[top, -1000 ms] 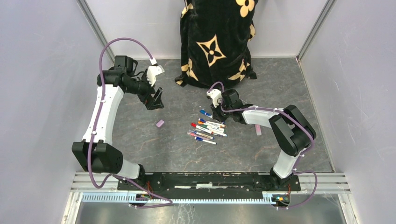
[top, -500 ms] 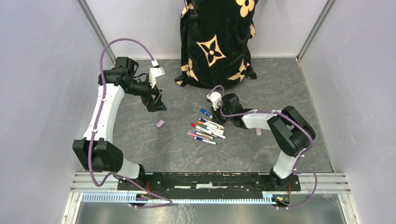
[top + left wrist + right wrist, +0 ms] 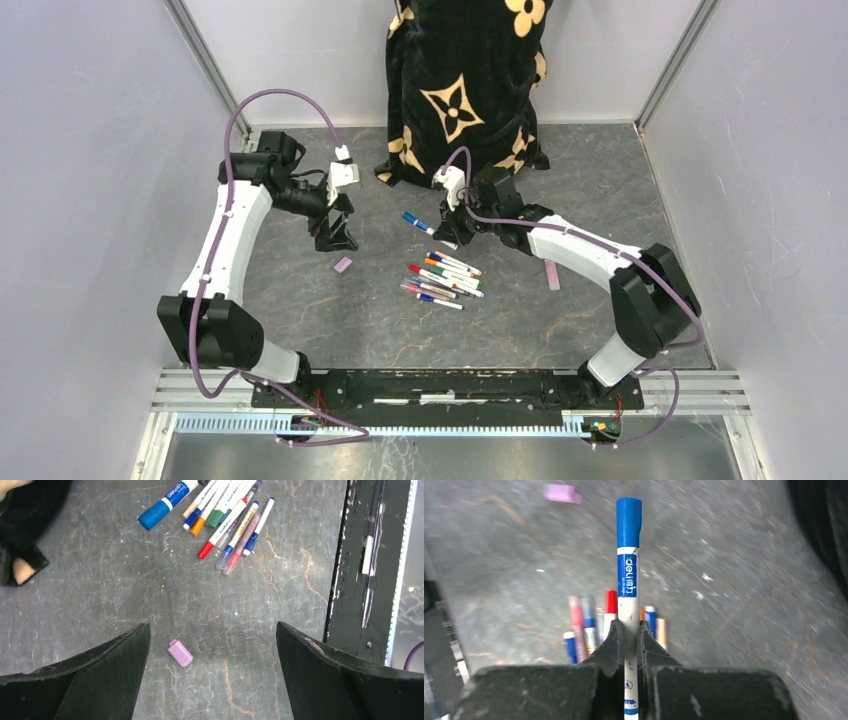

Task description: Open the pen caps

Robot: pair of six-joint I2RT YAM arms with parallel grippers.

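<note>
My left gripper is to grab the blue cap at the white pen's far end (image 3: 410,218) (image 3: 155,514) to open it, and it leaves the pen's white body to my right gripper.
My right gripper (image 3: 450,232) is shut on a white pen with a blue cap (image 3: 629,580) and holds it above the table; the pen (image 3: 418,223) sticks out to the left in the top view. The blue cap (image 3: 629,521) is on its far end. Several pens (image 3: 443,279) lie in a loose bunch on the grey table, also in the left wrist view (image 3: 225,520). A loose pink cap (image 3: 343,265) lies left of them, also seen between my left fingers (image 3: 180,653). My left gripper (image 3: 212,650) is open and empty above it.
A black cloth with tan flower prints (image 3: 465,90) stands at the back of the table. A pale pink long, flat piece (image 3: 553,276) lies to the right of the pens. Grey walls close in both sides. The black rail (image 3: 440,385) runs along the near edge.
My right gripper has lifted the blue-capped pen off the table and carried it back and left. My left gripper has moved right and nearer, over the pink cap.
</note>
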